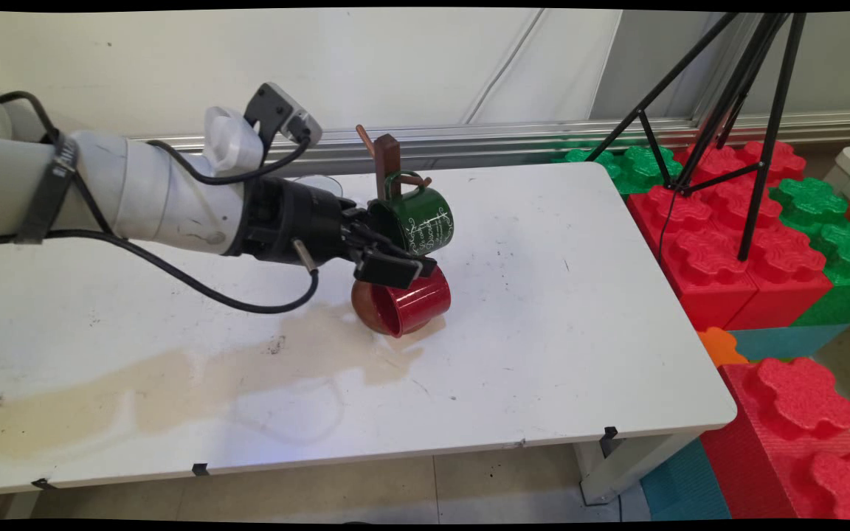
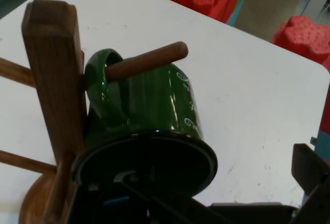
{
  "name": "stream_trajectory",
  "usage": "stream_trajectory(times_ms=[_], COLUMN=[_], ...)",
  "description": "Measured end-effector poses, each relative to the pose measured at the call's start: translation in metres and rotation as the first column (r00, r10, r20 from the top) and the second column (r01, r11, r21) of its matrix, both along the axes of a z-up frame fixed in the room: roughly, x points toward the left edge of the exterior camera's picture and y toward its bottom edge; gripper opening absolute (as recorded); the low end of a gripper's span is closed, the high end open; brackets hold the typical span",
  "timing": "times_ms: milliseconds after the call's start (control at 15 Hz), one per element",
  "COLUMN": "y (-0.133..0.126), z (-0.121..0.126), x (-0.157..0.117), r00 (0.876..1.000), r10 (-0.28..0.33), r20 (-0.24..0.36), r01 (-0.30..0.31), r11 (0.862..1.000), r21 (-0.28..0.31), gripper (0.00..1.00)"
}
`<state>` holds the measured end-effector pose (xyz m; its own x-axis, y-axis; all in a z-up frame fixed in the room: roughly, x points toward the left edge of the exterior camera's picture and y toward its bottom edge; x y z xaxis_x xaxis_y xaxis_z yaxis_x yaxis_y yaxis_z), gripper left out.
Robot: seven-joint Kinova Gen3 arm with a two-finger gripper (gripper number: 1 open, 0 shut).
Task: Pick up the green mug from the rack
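Note:
The green mug needs to come off the wooden peg [image 2: 154, 59], so next my gripper needs to grab the mug by its dark rim [image 2: 208, 155] and lift it.
A dark green mug [image 1: 417, 221] with white lettering hangs by its handle on a peg [image 2: 147, 62] of a wooden mug tree [image 1: 387, 166]. Its mouth faces my hand. My gripper [image 1: 388, 247] is at the mug's rim and stands open. One finger [image 2: 309, 170] is well off to the side of the mug [image 2: 149, 105], and the other is hidden at its mouth. Below the gripper a red mug [image 1: 414, 302] hangs by its handle on a low peg of the tree [image 1: 364, 306].
The arm's brownish shadow [image 1: 174, 383] falls over the white table [image 1: 580, 332] to the near left. Red and green foam blocks [image 1: 727, 243] and a black tripod [image 1: 757, 133] stand past the table's right edge. A white mug [image 1: 318, 183] shows behind my wrist.

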<state>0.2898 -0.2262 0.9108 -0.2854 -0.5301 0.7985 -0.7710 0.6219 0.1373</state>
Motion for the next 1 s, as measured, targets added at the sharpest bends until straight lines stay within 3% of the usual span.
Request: stream_trajectory(times_ms=[667, 733, 1000], y=[-0.007, -0.008, -0.009], z=[-0.013, -0.014, -0.016], x=[-0.012, -0.013, -0.014], r00=[0.997, 0.997, 0.996], r10=[0.053, 0.056, 0.067], r20=[-0.051, -0.054, -0.059], r01=[-0.052, -0.055, -0.066], r11=[0.998, 0.998, 0.998], r21=[0.019, 0.019, 0.015], gripper=[1.0, 0.0, 0.0])
